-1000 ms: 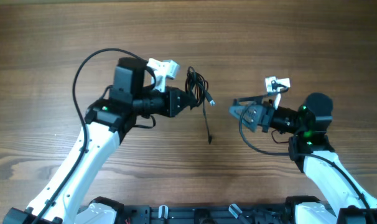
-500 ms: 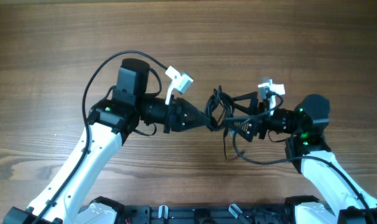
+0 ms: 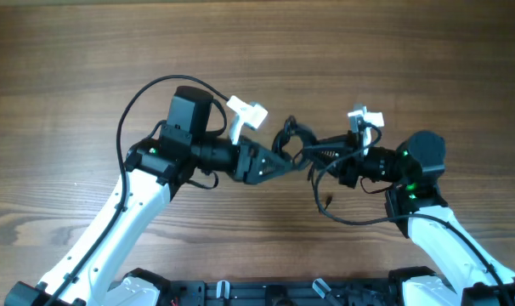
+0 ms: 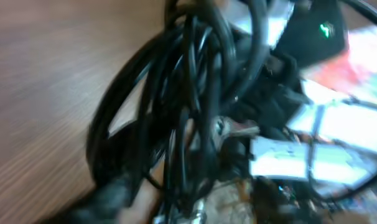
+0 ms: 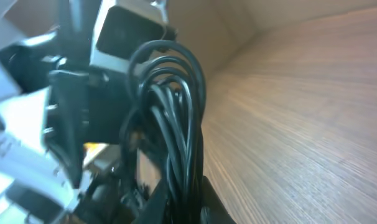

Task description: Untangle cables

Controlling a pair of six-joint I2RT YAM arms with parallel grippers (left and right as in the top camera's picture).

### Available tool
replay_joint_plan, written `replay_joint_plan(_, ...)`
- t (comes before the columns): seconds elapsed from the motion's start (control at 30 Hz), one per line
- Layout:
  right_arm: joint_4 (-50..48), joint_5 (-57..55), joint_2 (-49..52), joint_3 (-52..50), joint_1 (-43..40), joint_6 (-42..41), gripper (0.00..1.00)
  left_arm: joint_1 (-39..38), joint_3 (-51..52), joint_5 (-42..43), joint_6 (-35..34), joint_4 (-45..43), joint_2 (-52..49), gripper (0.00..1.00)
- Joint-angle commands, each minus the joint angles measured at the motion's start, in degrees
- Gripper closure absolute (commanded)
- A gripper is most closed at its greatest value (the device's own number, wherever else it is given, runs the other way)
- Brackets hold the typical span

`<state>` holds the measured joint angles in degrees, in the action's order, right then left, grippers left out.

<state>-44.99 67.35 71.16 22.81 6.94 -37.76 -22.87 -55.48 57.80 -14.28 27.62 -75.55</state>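
The loose ends of the cables should stay free for my right gripper to untangle, so my left gripper will grab the cables' bundled loops next.
The cables (image 3: 292, 139) are a bundle of thin black loops hanging above the table's middle, between my two grippers. One loose end with a small plug (image 3: 325, 201) dangles below them. From the right, my right gripper (image 3: 316, 161) is shut on the bundle; in the right wrist view the cables (image 5: 176, 124) run down between its fingers (image 5: 185, 205). From the left, my left gripper (image 3: 280, 161) sits at the bundle. In the blurred left wrist view the cables (image 4: 188, 106) fill the frame, and a gap shows between one dark finger (image 4: 107, 193) and the strands, so its jaws stand open.
The wooden table (image 3: 427, 51) lies under both arms. A thick black arm cable (image 3: 130, 106) arcs over the left arm, and another (image 3: 351, 219) loops below the right wrist. White camera mounts (image 3: 247, 112) (image 3: 364, 117) stick up from both wrists. The dark base rail (image 3: 257, 294) runs along the near edge.
Both arms swung in to meet at the middle, the left one carrying the bundle with it. The right jaws closed on the cables and the left jaws parted.
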Motion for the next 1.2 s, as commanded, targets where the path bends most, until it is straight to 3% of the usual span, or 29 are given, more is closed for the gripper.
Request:
replay_joint_plan(0.0, 0.0, -9.2, -0.1, 0.5, 0.2, -11.8, 0.96, 0.0, -0.4, -8.6, -13.5, -5.9, -0.3, 0.07)
replay_joint_plan(0.03, 0.0, -11.0, -0.1, 0.5, 0.2, -14.1, 0.96, -0.3, -0.4, -8.7, -16.7, -8.4, -0.3, 0.0)
replay_joint_plan(0.13, 0.0, -15.0, -0.1, 0.5, 0.2, -18.7, 0.96, -1.7, -0.4, -13.0, -23.6, -12.3, -0.3, 0.0)
replay_joint_plan(0.2, 0.0, -16.0, -0.1, 0.5, 0.2, -19.4, 0.96, -3.0, -0.4, -20.3, -30.8, -11.8, -0.3, 0.0)
replay_joint_plan(0.3, 0.1, -16.4, -0.1, 0.5, 0.2, -19.4, 0.96, -5.3, -0.4, -31.3, -47.1, -7.6, -0.3, 0.0)
replay_joint_plan(0.47, 4.4, -22.3, -0.1, 0.5, 0.2, -22.9, 0.96, -10.3, -0.4, -39.4, -62.9, -8.0, -0.3, 0.0)
replay_joint_plan(0.63, 8.7, -27.7, 0.0, 0.5, 1.7, -24.3, 0.96, -16.2, -0.4, -49.1, -70.9, -13.9, -0.3, 0.0)
replay_joint_plan(0.7, 8.7, -27.8, 0.0, 0.5, 2.2, -24.3, 0.96, -18.0, -0.4, -53.3, -71.1, -14.6, -0.4, 0.0)
replay_joint_plan(0.8, 8.6, -27.9, 0.0, 0.5, 2.3, -27.3, 0.96, -19.8, -0.4, -58.0, -72.3, -14.6, -1.4, 0.21)
replay_joint_plan(0.93, 8.7, -27.6, 0.0, 0.5, 2.3, -32.6, 0.96, -20.5, -0.4, -57.9, -77.2, -14.7, -4.8, 0.36)
replay_joint_plan(1.17, 8.7, -27.7, 0.0, 0.4, 4.5, -34.5, 0.96, -21.3, -0.4, -58.6, -79.6, -21.6, -10.0, 0.36)
